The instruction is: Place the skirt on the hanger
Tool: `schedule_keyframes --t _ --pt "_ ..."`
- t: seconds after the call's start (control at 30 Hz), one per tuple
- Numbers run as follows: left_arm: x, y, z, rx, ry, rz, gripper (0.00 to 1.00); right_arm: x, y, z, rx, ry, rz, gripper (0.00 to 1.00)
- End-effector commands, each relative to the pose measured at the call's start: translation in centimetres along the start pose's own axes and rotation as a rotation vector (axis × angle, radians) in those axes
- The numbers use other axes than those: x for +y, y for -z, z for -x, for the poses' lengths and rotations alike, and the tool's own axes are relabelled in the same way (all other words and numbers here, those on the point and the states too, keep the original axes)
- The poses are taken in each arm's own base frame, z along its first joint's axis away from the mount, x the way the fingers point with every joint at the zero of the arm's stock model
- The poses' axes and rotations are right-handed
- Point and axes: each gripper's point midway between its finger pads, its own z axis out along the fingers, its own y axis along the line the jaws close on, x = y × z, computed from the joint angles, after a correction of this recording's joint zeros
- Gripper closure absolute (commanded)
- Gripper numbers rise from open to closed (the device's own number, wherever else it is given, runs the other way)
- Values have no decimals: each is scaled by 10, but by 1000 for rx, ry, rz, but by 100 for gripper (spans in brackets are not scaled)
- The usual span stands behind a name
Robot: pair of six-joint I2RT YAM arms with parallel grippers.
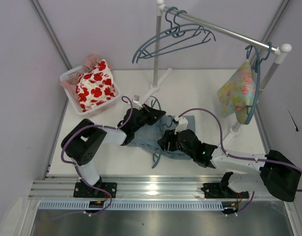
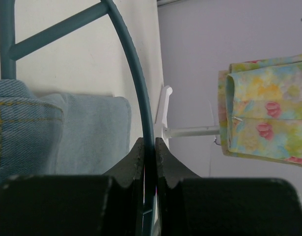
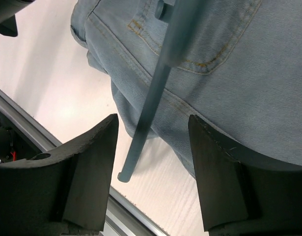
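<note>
The robot's right gripper will take hold of the teal hanger next by its near arm tip (image 1: 156,159), so the opposite arm can let go of it and be free to take the skirt (image 1: 163,132).
The light blue denim skirt (image 1: 163,132) lies crumpled on the table between my two grippers. The teal hanger (image 1: 156,158) lies with it; one arm tip pokes out below the skirt's near edge. My left gripper (image 1: 151,114) is at the middle of the skirt's back edge, shut on the hanger's thin curved arm (image 2: 136,73), with the skirt (image 2: 87,128) just beside it. My right gripper (image 1: 168,141) is open above the skirt's near edge. In the right wrist view its jaws (image 3: 153,123) stand wide on either side of the hanger's arm tip (image 3: 141,137), which lies across the skirt (image 3: 229,73).
A white basket (image 1: 67,74) with the red-flowered cloth (image 1: 94,86) stands at the back left. A clothes rail (image 1: 224,29) at the back carries spare teal hangers (image 1: 170,39) and the pastel floral garment (image 1: 237,91). Its white foot (image 1: 158,86) stands behind the skirt.
</note>
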Motion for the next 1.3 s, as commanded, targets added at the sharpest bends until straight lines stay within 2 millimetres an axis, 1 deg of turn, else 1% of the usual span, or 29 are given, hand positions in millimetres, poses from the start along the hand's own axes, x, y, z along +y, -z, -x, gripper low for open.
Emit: schedule_keyframes --t 0.0,0.03,0.1,0.17,0.27,0.4,0.47,0.57,0.6,0.63,0.7,0.73,0.8,0.97,1.07,1.1,1.13,1.2,1.23,1.27 --pt "-19 8 16 -34 42 -156 96 5 -4 10 -43 7 14 36" --pt "-22 8 18 -41 56 -188 96 1 -3 8 -39 12 0 36" --pt "-17 10 17 -35 108 -188 96 -5 -3 7 -42 8 -30 36" --pt "-17 9 17 -32 123 -189 96 -7 0 7 -56 11 -36 35" --pt "-21 7 21 -47 130 -185 96 7 1 8 -89 50 4 33" --pt "-28 5 24 -50 133 -200 96 20 -1 0 -86 100 34 32" --pt "-30 3 26 -53 146 -204 96 23 -2 -3 -80 104 40 32" --pt "-27 2 25 -56 164 -200 96 28 -3 0 -112 72 31 31" --pt "-27 2 26 -61 170 -204 96 25 -5 -1 -115 60 7 31" --pt "-28 3 26 -62 176 -208 96 23 -7 6 -139 46 -27 31" --pt "-27 5 27 -70 193 -213 96 10 -14 -2 -117 24 -108 31" --pt "-28 5 28 -77 196 -215 96 10 -16 4 -134 8 -138 31" --pt "-29 7 30 -87 194 -211 96 4 -21 -1 -115 -3 -181 32" --pt "-30 9 34 -111 216 -215 95 6 -27 7 -151 -33 -195 38" --pt "-32 7 34 -101 223 -225 95 7 -29 8 -163 -33 -191 55" --pt "-29 7 33 -97 227 -218 95 7 -28 9 -165 -27 -193 73" --pt "-30 6 33 -95 227 -220 95 6 -29 7 -161 -24 -195 83" --pt "-30 6 31 -79 229 -221 94 6 -29 7 -158 -24 -195 100" --pt "-30 5 30 -74 226 -221 93 4 -29 5 -150 -22 -204 100" --pt "-34 7 32 -72 221 -229 91 2 -29 4 -145 -22 -215 100"
